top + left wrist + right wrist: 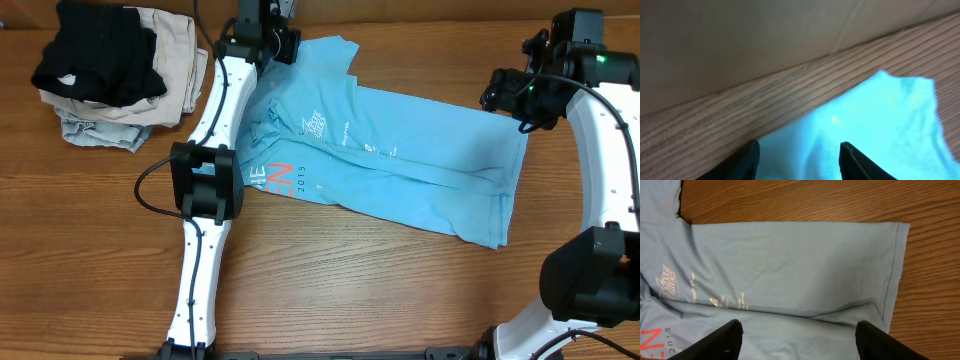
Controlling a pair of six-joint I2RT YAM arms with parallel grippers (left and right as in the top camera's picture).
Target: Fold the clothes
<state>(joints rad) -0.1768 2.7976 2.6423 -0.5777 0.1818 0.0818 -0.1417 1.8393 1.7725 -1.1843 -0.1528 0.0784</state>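
Note:
The shoulder edge [284, 69] of the sky-blue T-shirt is beside the far sleeve. My left gripper will grab it next, to fold that side over the T-shirt's body [405, 135].
The sky-blue T-shirt [400, 150] lies on the wooden table, partly folded lengthwise, with white print and pink lettering with "2015" near its left end. My left gripper [285, 42] is open at the far left sleeve; its fingers [799, 157] straddle the blue cloth [875, 125] without closing on it. My right gripper [497, 90] is open high above the right half of the shirt. In the right wrist view its fingers [799, 340] are spread wide above the shirt body [790, 260].
A stack of folded garments, black [98, 55] on top of beige [180, 50] and pale denim [95, 128], sits at the back left. The table's far edge [740, 85] runs just behind the left gripper. Bare wood [350, 290] lies in front of the shirt.

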